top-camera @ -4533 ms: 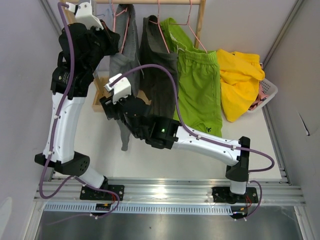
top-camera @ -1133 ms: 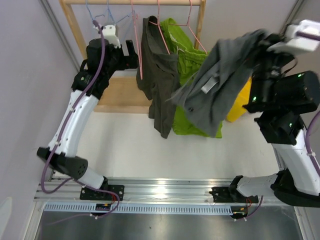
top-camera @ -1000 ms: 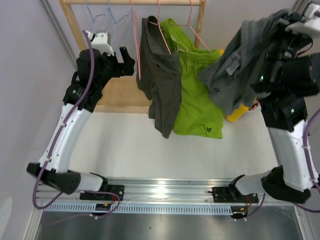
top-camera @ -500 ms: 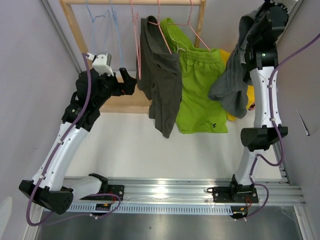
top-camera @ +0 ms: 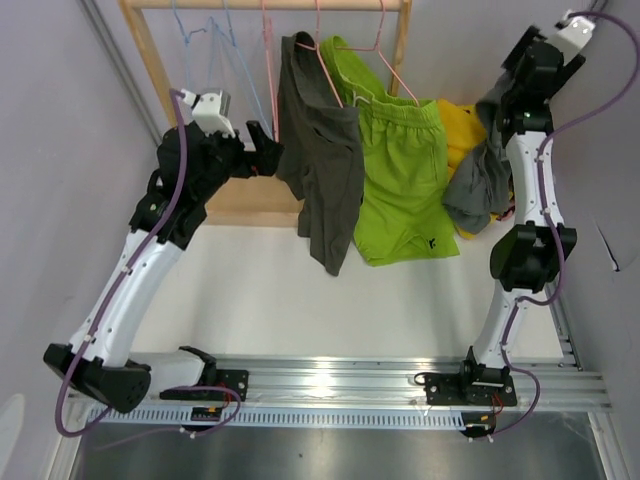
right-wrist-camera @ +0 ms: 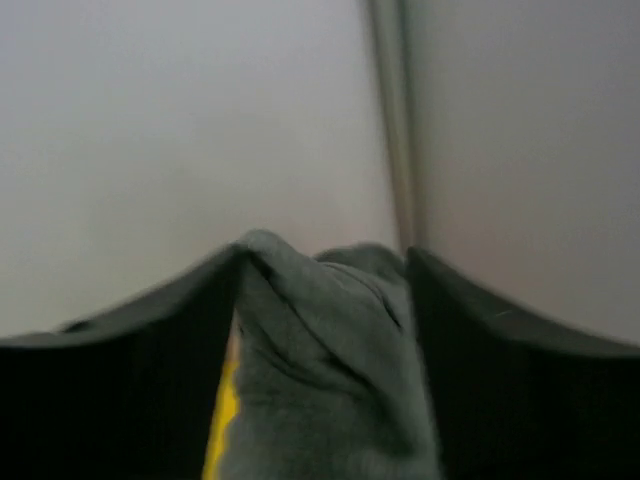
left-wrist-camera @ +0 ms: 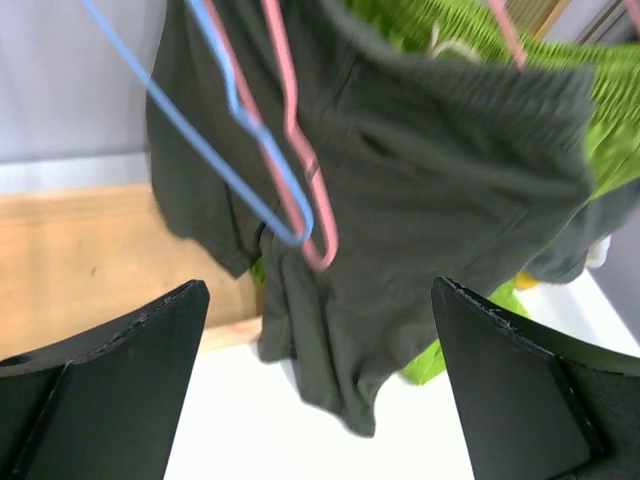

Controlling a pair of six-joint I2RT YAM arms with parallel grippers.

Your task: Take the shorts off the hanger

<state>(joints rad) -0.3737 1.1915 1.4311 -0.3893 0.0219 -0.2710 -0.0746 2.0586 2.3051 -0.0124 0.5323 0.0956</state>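
My left gripper grips the dark grey shorts' pink hanger by its bare near arm (top-camera: 329,76) (left-wrist-camera: 508,33) next. This leaves the shorts free to be removed.
Dark grey shorts (top-camera: 322,170) and lime green shorts (top-camera: 400,170) hang side by side on pink hangers (top-camera: 325,70) from the wooden rail (top-camera: 300,4). My left gripper (top-camera: 268,150) is open just left of the dark pair (left-wrist-camera: 430,180), touching nothing. At the far right my right gripper (top-camera: 505,105) is raised high with its jaws apart. A lighter grey pair of shorts (top-camera: 480,180) droops from between its fingers. That grey cloth (right-wrist-camera: 320,360) lies bunched in the gap, above the yellow shorts (top-camera: 458,130).
An empty pink hanger (left-wrist-camera: 300,170) and blue hangers (left-wrist-camera: 220,140) dangle close in front of my left gripper (left-wrist-camera: 320,285). The rack's wooden post (top-camera: 145,60) and base board (top-camera: 240,195) stand at the back left. Grey walls close in on both sides.
The right arm swung up and back to the far right, carrying the grey shorts over the yellow pair, and its jaws have spread apart. The left gripper edged right toward the dark shorts.
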